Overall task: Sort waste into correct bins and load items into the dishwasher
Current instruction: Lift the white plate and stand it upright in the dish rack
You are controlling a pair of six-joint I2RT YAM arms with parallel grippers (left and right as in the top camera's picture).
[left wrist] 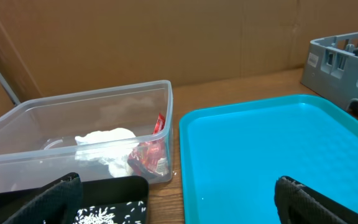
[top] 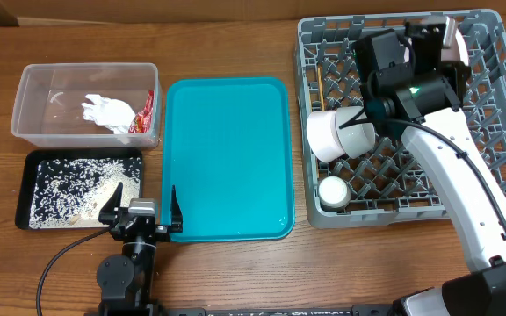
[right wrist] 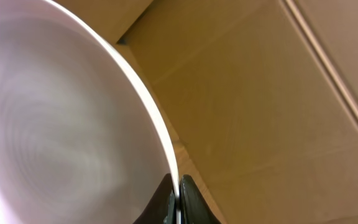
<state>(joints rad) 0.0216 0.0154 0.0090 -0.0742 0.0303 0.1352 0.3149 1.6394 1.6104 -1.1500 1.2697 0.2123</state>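
I should keep holding the white plate (top: 453,47) with my right gripper and lower it about 10 cm until its edge sits in the rack's wires, and only then let go. The plate is still hanging above the rack's wires.
My right gripper (top: 440,46) (right wrist: 178,194) is shut on the rim of a round white dish, apparently the plate (right wrist: 55,124), held on edge over the back of the grey dish rack (top: 499,105); only its edge (top: 451,37) shows from overhead. A white bowl (top: 336,133) lies tilted in the rack's left side, a small white cup (top: 332,191) in its front left corner, and a chopstick (top: 319,88) by its left wall. My left gripper (top: 143,215) (left wrist: 179,199) is open and empty, low at the table's front between the black tray and the teal tray.
The clear tub (top: 38,132) (left wrist: 17,124) holds the crumpled napkin (top: 108,111) (left wrist: 107,140) and red wrapper (top: 145,112) (left wrist: 148,155). The black tray (top: 25,189) (left wrist: 126,186) holds rice grains (top: 73,184). The teal tray (top: 227,158) (left wrist: 272,143) lies mid-table.
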